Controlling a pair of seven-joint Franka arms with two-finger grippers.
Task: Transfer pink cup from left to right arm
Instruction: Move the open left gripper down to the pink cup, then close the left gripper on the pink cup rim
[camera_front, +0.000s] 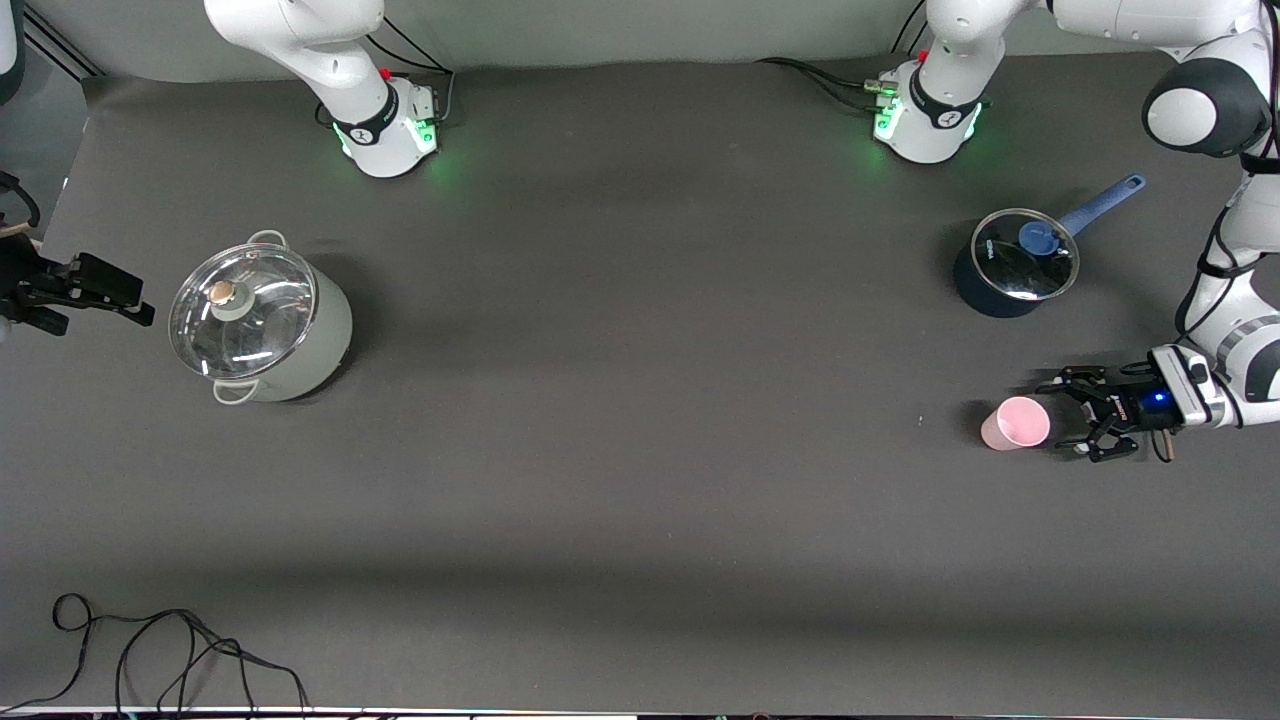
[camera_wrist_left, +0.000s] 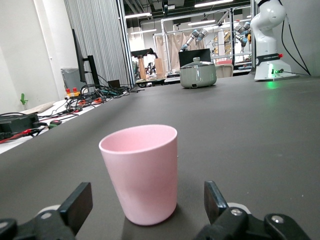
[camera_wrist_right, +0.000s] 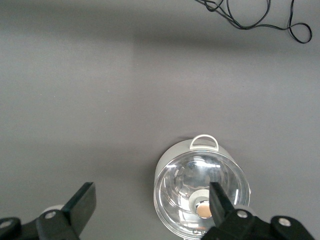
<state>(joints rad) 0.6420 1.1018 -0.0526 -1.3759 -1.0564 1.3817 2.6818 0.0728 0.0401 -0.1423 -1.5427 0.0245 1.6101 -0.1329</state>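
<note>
My left gripper picks up the pink cup by its side (camera_front: 1005, 427) (camera_wrist_left: 145, 185) next, to pass it to my right gripper.
The pink cup (camera_front: 1015, 423) stands upright on the dark table, toward the left arm's end, nearer to the front camera than the blue saucepan. My left gripper (camera_front: 1078, 418) is low at the table beside it, open, with its fingertips just short of the cup. In the left wrist view the cup (camera_wrist_left: 142, 170) stands in the middle just beyond the two fingers (camera_wrist_left: 77, 205) of the left gripper (camera_wrist_left: 146, 202). My right gripper (camera_front: 95, 305) waits, open and empty, in the air beside the grey pot; it also shows in the right wrist view (camera_wrist_right: 150, 202).
A grey-green pot with a glass lid (camera_front: 255, 320) stands toward the right arm's end, also in the right wrist view (camera_wrist_right: 200, 195). A dark blue saucepan with a lid (camera_front: 1015, 262) stands near the left arm's base. Black cables (camera_front: 150, 650) lie at the near corner.
</note>
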